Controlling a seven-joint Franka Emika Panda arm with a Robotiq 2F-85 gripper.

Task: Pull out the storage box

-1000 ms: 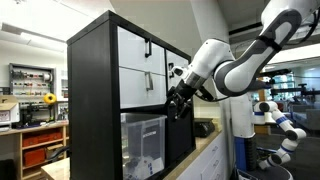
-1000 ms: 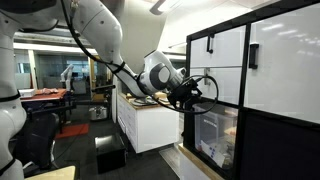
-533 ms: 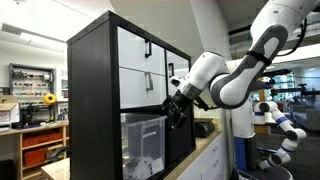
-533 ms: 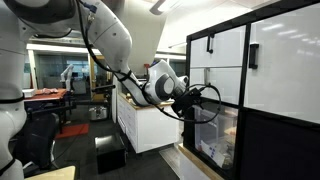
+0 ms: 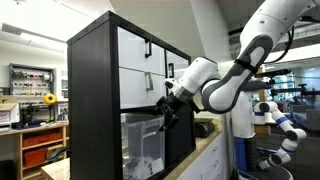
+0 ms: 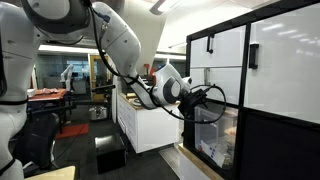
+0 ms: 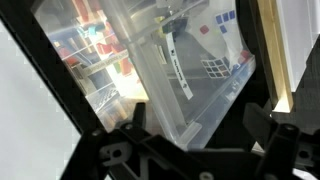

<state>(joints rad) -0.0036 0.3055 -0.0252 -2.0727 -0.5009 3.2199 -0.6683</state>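
Next, my gripper grabs the storage box by its top front rim (image 7: 150, 75) to pull the box out of the shelf.
The storage box (image 5: 143, 143) is a clear plastic bin sitting in a lower cubby of the black shelf unit (image 5: 92, 100). It also shows in an exterior view (image 6: 216, 137) and fills the wrist view (image 7: 170, 70), with its rimmed edge (image 7: 190, 115) close to the jaws. My gripper (image 5: 164, 108) is at the top front of the box, also seen in an exterior view (image 6: 205, 103). In the wrist view the two dark fingers stand apart, open, on either side of the box's rim (image 7: 195, 135), with nothing held.
White-fronted drawers with black and grey handles (image 5: 137, 68) fill the cubbies above the box. A white cabinet (image 6: 145, 122) stands beside the shelf. A second robot arm (image 5: 280, 120) and workbenches (image 5: 35, 110) are in the background.
The gripper has moved toward the shelf and slightly down, closing in on the box's top front edge. The box has not moved.
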